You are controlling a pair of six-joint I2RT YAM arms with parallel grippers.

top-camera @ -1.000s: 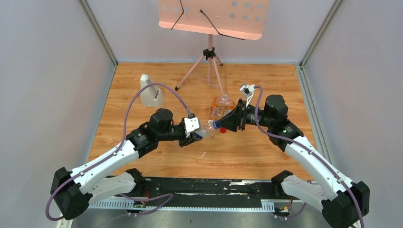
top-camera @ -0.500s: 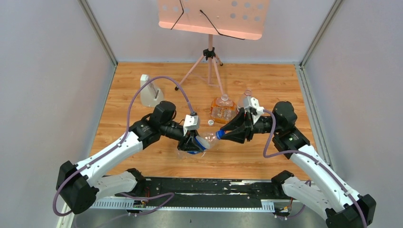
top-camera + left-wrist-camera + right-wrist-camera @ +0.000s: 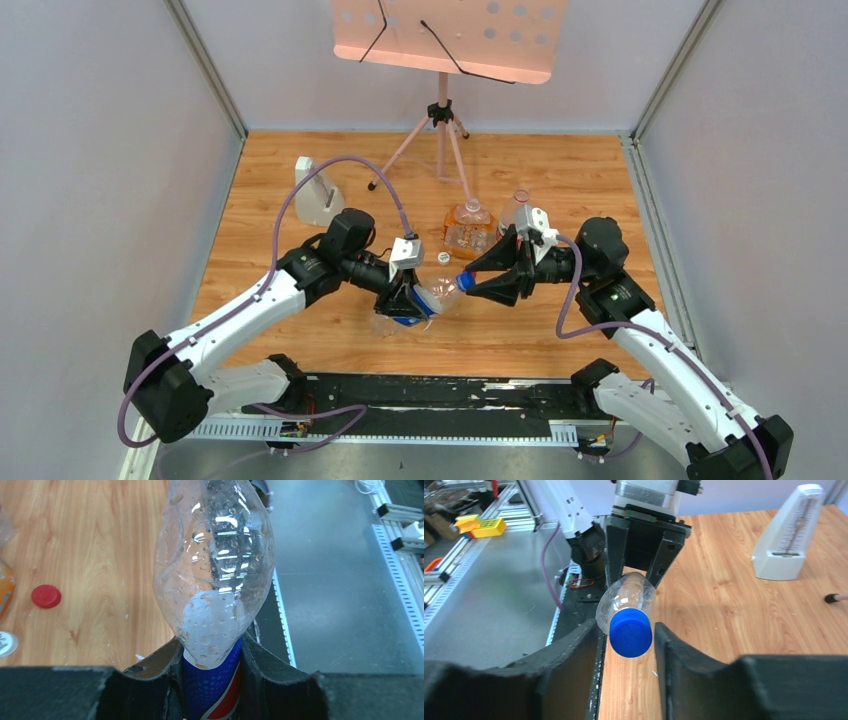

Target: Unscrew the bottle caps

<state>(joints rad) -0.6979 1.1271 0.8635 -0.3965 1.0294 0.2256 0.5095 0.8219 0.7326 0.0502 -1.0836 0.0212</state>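
Observation:
My right gripper should next grab the blue cap (image 3: 465, 281) end-on by its opposite sides, so a wrist turn unscrews it from the bottle.
My left gripper (image 3: 408, 298) (image 3: 212, 652) is shut on the clear Pepsi bottle (image 3: 215, 555) at its blue label and holds it roughly level above the table, neck toward the right arm. Its blue cap (image 3: 630, 632) (image 3: 465, 281) sits between the fingers of my right gripper (image 3: 626, 630) (image 3: 474, 284), with a thin gap on each side. The red cap (image 3: 46, 596) and the white cap (image 3: 443, 258) lie loose on the wood. The squat orange bottle (image 3: 467, 228) stands behind them. The third bottle (image 3: 516, 208) shows only its top behind my right wrist.
A pale grey upright block (image 3: 318, 195) (image 3: 791, 535) stands at the back left. A music stand (image 3: 445, 40) on a tripod (image 3: 440, 140) stands at the back middle. Grey walls close in both sides. A black rail (image 3: 440, 395) runs along the table's near edge.
My left gripper has swung the Pepsi bottle nearer and to the right, turning it. My right gripper has rolled and opened around the blue cap. The red cap is now hidden in the top view.

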